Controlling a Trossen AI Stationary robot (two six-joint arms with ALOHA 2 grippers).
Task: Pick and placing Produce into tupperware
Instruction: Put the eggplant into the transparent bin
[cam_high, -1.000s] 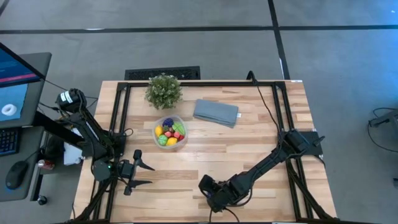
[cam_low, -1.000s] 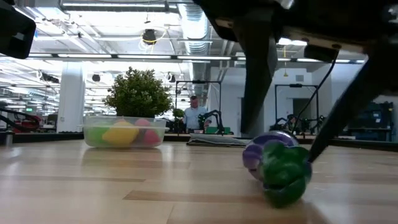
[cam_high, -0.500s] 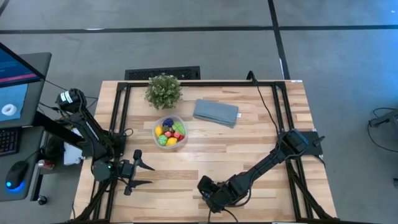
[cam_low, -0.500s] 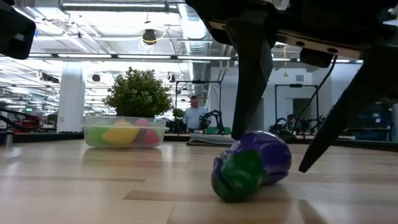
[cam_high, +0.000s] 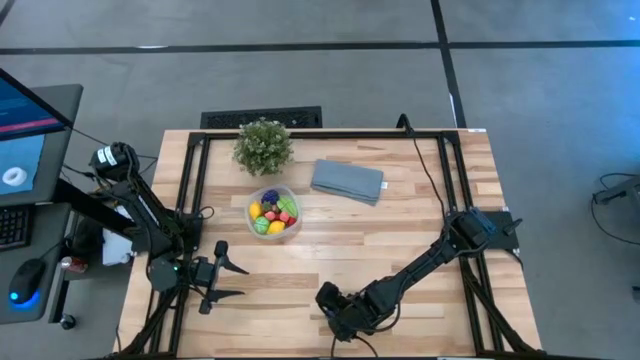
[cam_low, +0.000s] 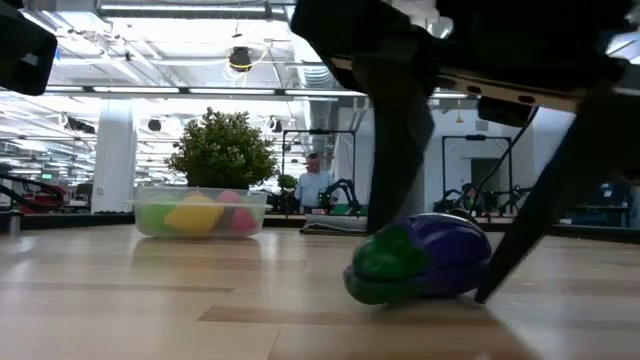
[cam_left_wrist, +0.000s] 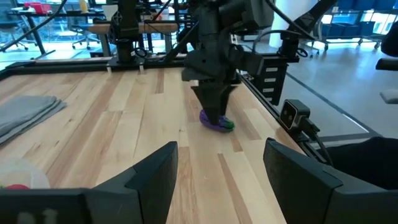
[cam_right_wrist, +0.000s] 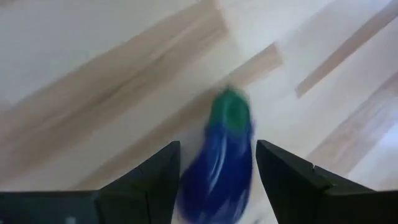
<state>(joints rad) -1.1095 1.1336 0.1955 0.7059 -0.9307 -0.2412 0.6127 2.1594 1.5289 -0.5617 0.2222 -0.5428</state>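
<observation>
I should close my right gripper on the eggplant's purple-blue body now, because its fingers are beside it in the right wrist view.
A purple-blue toy eggplant with a green cap lies on its side on the table near the front edge, also seen in the left wrist view. My right gripper stands over it, open, one finger on either side; in the high view it hides the eggplant. The tupperware stands on the table at mid left, with several pieces of produce inside. My left gripper waits open at the table's left, above the wood, with nothing between its fingers. My right gripper comes at the eggplant from above, slanting down, with its fingers on either side of the eggplant's body. The eggplant lies on the table. Whether either finger touches it, I cannot tell.
A leafy potted plant stands at the far left behind the tupperware. A folded grey-blue cloth lies flat to its right. Black frame rails run along the table's sides. Bare wood lies between the tupperware and the eggplant.
The eggplant has turned about on the table between my right gripper's fingers. Its green cap faced the near edge; now it lies on its side with the cap toward the table's left. The gap between the fingers is unchanged.
</observation>
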